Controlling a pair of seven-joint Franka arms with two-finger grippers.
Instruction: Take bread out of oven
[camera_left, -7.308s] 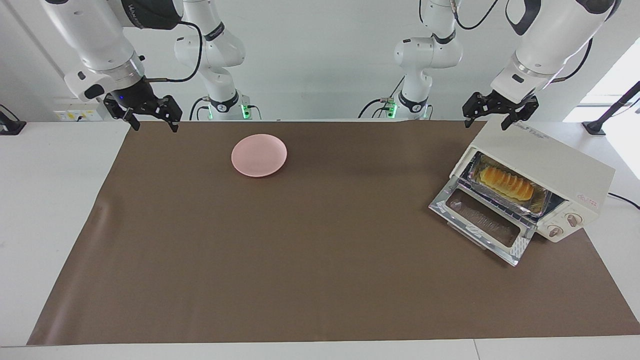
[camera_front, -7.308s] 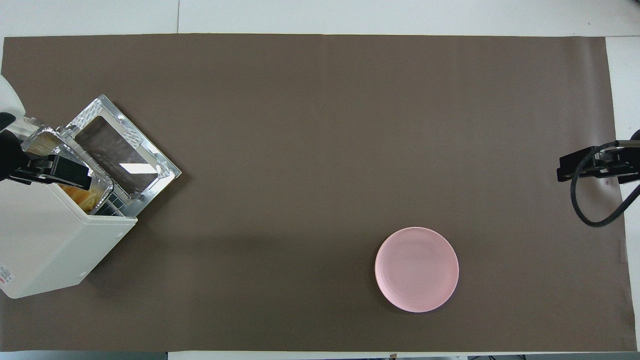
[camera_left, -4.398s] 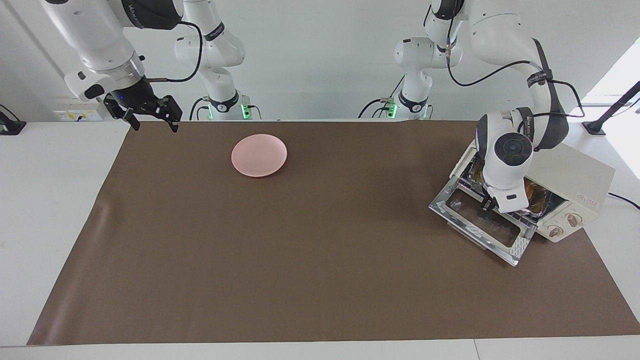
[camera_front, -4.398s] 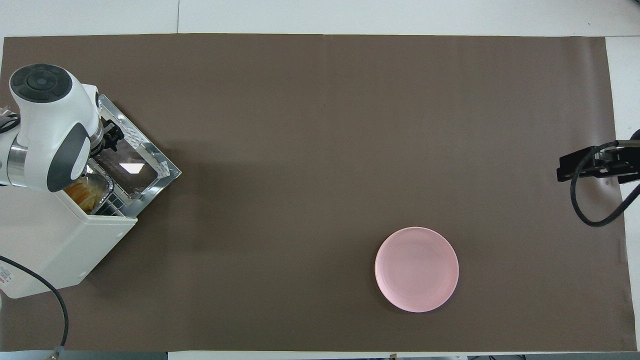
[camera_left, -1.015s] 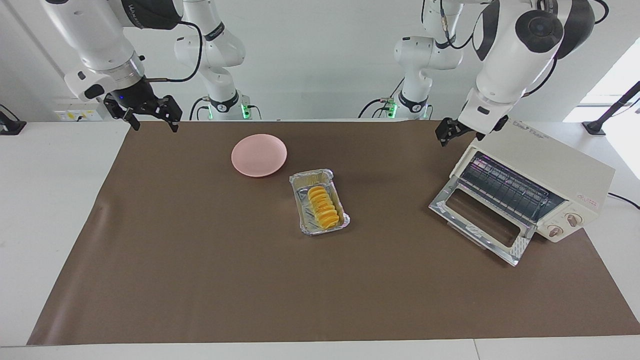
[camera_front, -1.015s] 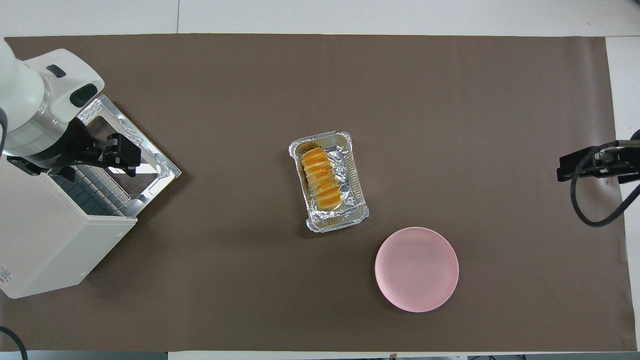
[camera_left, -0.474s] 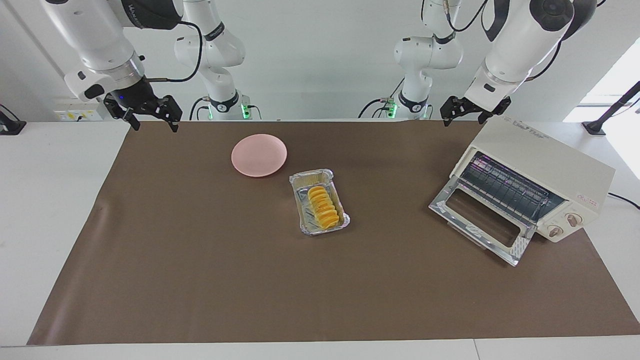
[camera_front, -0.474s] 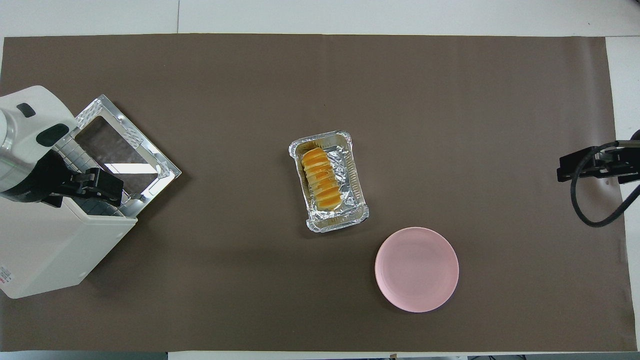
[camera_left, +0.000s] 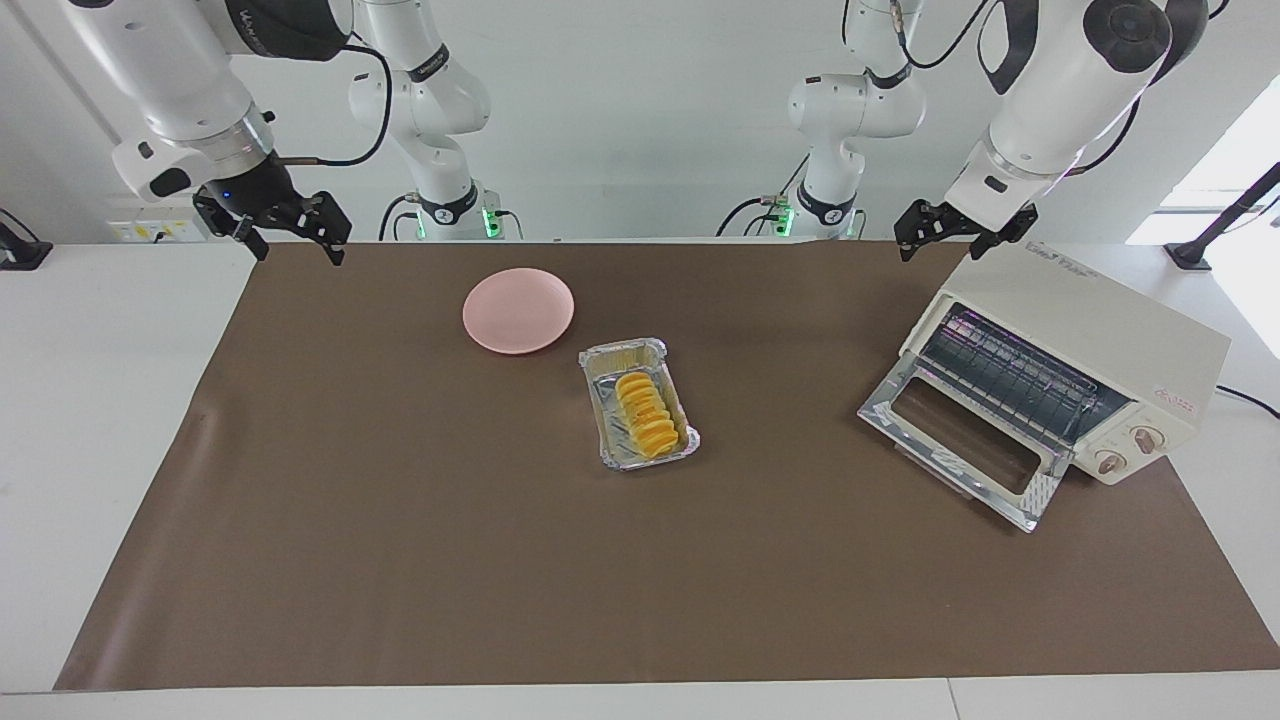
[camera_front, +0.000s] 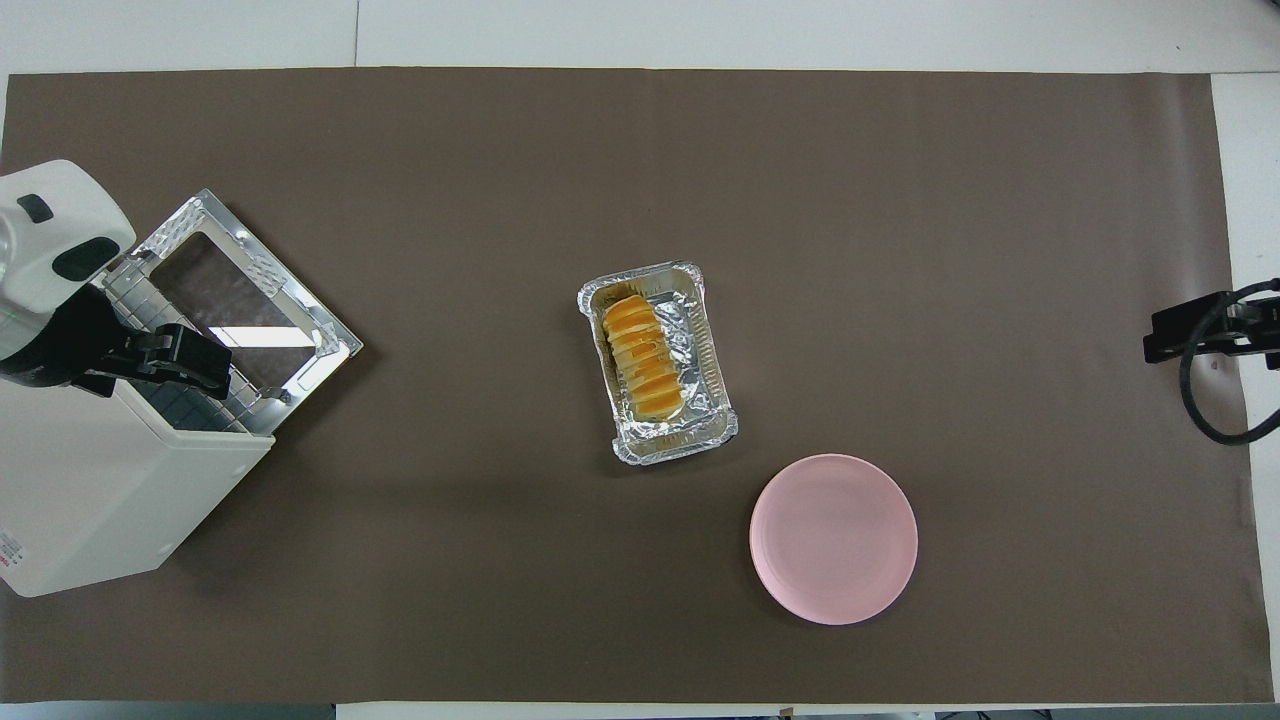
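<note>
The right gripper grips the foil tray by its edge next. Then it lifts the bread out of the foil tray onto the pink plate (camera_front: 833, 539).
The bread (camera_left: 646, 415), a ridged golden-yellow loaf, lies in a crinkled foil tray (camera_left: 624, 351) on the brown mat at the table's middle; it also shows in the overhead view (camera_front: 643, 358). The cream-white oven (camera_left: 1095, 320) stands at the left arm's end with its glass door (camera_left: 960, 450) dropped open and only the bare wire rack (camera_left: 1010, 370) inside. My left gripper (camera_left: 950, 243) is open and empty, in the air over the oven's top edge (camera_front: 165, 362). My right gripper (camera_left: 297, 250) is open and empty, waiting over the middle of the mat's side edge at the right arm's end.
A round pink plate (camera_left: 518, 310) sits beside the foil tray (camera_front: 700, 345), nearer to the robots and toward the right arm's end (camera_front: 833, 538). The oven's open door (camera_front: 240, 300) juts out over the mat.
The tray with the bread has gone from the oven to the table's middle. In the last second my left gripper shifted back toward the robots over the oven's top. My right gripper shifted slightly outward.
</note>
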